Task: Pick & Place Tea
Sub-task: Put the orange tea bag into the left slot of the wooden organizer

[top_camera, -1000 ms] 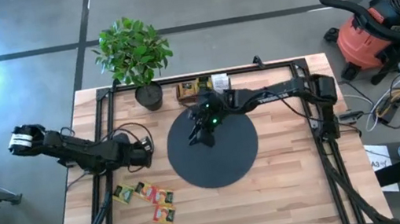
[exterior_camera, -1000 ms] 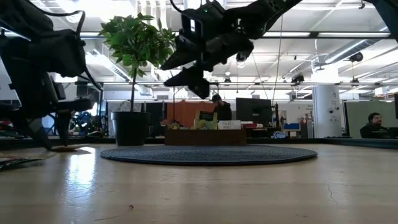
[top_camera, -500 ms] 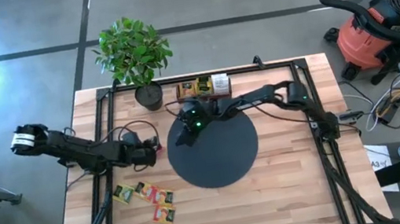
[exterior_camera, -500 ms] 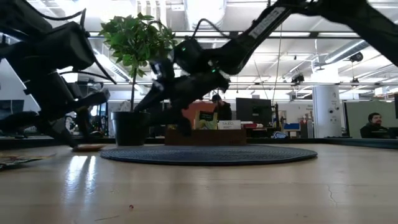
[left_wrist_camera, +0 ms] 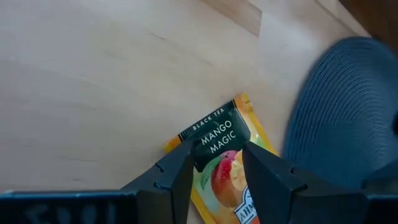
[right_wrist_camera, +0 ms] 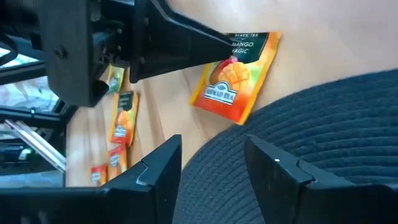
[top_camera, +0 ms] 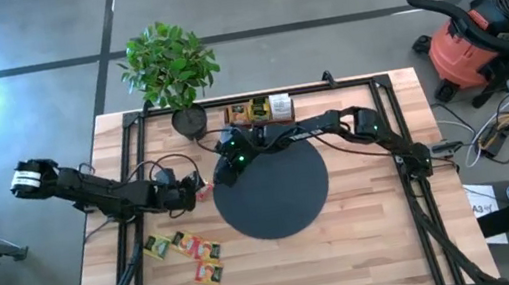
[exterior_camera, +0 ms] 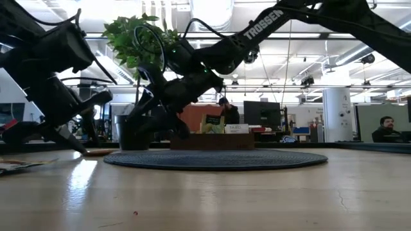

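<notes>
The robot's right gripper isn't ready to close yet and needs to move down about 3 cm to the sachet first. The fingers over the black disc (right_wrist_camera: pixel 214 165) stop short of the sachet's orange end (right_wrist_camera: pixel 220 103), so they would miss if they closed now.
An orange "Mango Magic" tea sachet (left_wrist_camera: pixel 225 175) lies flat on the wood just left of the black disc (top_camera: pixel 278 195); it also shows in the right wrist view as the sachet (right_wrist_camera: pixel 233 84). My left gripper (left_wrist_camera: pixel 216 148) is open by a narrow gap, its fingertips over the sachet's black top end. My right gripper (right_wrist_camera: pixel 212 140) is open and reaches across to the disc's left edge (right_wrist_camera: pixel 311 106), pointing at the sachet and empty. In the high view the left gripper (top_camera: pixel 198 192) and right gripper (top_camera: pixel 223 174) nearly meet. Several more sachets (top_camera: pixel 188 250) lie near the table's near-left part. My left gripper's fingertips (left_wrist_camera: pixel 183 158) stand over the sachet's black top end (left_wrist_camera: pixel 217 134), slanting steeply down from the table's left. The sachet reaches under both fingers and lies flat on the wood. Whether the fingers touch it, I cannot tell.
A brown wooden compartment tray (top_camera: pixel 258 112) with sachets and a potted plant (top_camera: pixel 189 120) stand at the table's far edge. A black frame (top_camera: pixel 136 231) runs along the table's left and right sides. Bare wood lies right of the disc and along the near edge.
My right gripper has swung from above the disc's middle toward the table's left and dropped low, ending at the disc's left edge close to my left gripper. My left gripper has edged a little toward the disc.
</notes>
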Controlling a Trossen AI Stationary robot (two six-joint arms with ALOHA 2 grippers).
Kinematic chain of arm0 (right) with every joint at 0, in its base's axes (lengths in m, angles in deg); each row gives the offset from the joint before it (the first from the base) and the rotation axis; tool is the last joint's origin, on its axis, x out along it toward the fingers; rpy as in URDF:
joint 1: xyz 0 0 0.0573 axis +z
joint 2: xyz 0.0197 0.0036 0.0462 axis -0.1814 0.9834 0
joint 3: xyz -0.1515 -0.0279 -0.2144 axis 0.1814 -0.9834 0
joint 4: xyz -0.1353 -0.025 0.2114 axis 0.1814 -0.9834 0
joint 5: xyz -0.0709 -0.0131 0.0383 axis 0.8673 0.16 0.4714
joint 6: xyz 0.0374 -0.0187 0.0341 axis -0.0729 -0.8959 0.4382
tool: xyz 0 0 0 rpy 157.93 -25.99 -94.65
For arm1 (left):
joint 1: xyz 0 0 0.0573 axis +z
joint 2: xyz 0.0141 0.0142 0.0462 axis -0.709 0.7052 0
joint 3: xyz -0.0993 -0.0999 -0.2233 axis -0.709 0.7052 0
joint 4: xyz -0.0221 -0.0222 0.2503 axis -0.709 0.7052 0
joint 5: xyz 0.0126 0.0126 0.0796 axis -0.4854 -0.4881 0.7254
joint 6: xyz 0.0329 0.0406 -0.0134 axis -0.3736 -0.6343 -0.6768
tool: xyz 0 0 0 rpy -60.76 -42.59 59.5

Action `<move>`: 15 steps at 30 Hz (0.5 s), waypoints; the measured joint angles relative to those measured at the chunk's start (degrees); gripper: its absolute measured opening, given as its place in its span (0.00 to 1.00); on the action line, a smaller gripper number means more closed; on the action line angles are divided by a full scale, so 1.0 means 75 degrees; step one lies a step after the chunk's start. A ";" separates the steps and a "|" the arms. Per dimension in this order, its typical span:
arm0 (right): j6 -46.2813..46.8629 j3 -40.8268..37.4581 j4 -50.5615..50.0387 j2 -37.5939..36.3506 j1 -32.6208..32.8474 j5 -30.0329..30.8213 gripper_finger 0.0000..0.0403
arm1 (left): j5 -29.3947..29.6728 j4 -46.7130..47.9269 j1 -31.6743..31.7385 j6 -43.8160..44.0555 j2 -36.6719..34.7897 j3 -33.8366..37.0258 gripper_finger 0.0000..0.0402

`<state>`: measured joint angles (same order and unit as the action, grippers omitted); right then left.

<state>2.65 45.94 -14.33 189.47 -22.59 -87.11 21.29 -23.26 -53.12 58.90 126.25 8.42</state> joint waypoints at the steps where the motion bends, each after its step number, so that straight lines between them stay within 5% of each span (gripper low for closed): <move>1: 0.0108 0.0000 0.0012 0.0037 0.0003 -0.0017 0.41 | -0.0022 -0.0153 -0.0003 0.0087 0.0000 0.0068 0.30; 15: 0.0992 -0.0029 -0.0051 0.0243 0.0039 0.0269 0.41 | -0.0107 -0.1452 -0.0009 0.0224 0.0009 0.0445 0.30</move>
<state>10.09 45.72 -14.71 191.30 -22.30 -85.10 20.49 -34.15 -53.19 60.58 126.31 11.75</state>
